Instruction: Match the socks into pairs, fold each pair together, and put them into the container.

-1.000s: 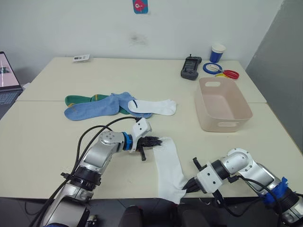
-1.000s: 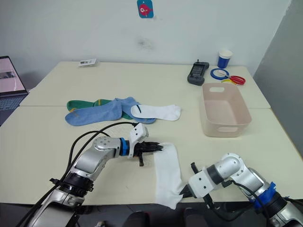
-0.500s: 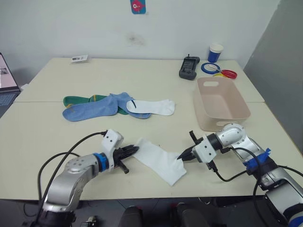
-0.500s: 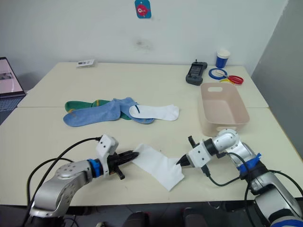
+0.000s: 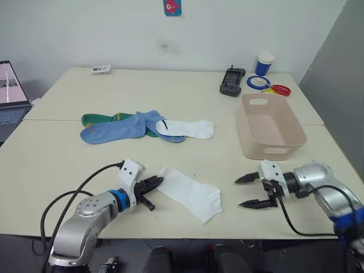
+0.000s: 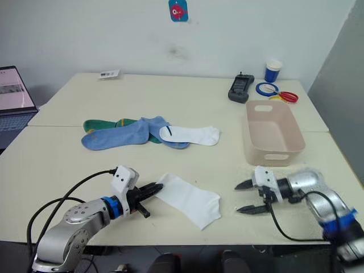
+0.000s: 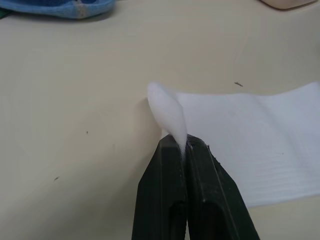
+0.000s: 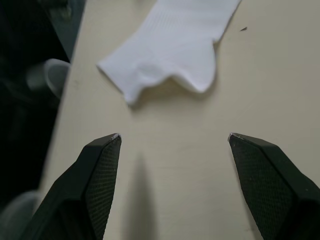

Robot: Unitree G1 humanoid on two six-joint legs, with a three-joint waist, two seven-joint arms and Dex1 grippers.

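Note:
My right gripper grabs the white sock by its cuff end next. That grip is for straightening the sock for pairing.
A white sock [image 5: 189, 193] lies flat near the table's front edge. My left gripper [image 5: 154, 183] is shut on its left end, and the pinched fabric [image 7: 169, 114] rises between the fingers. My right gripper [image 5: 245, 191] stands open a short way right of the sock's other end [image 8: 170, 47], touching nothing. Farther back lies a pile of socks: a second white sock [image 5: 186, 129], light blue ones [image 5: 114, 130] and dark green ones [image 5: 96, 119] underneath. The pale pink container [image 5: 271, 125] stands at the right, with nothing in it.
At the back right are a black handset [image 5: 230, 82], a blue-and-white cup [image 5: 264, 64] and coloured rings [image 5: 267, 85]. A laptop [image 5: 11, 94] sits at the far left. A small card [image 5: 100, 69] lies at the back. The table's front edge runs just below both grippers.
My right gripper let go of the white sock's right end, opened wide and drew back to the right. The left gripper keeps its hold. The camera shifted slightly.

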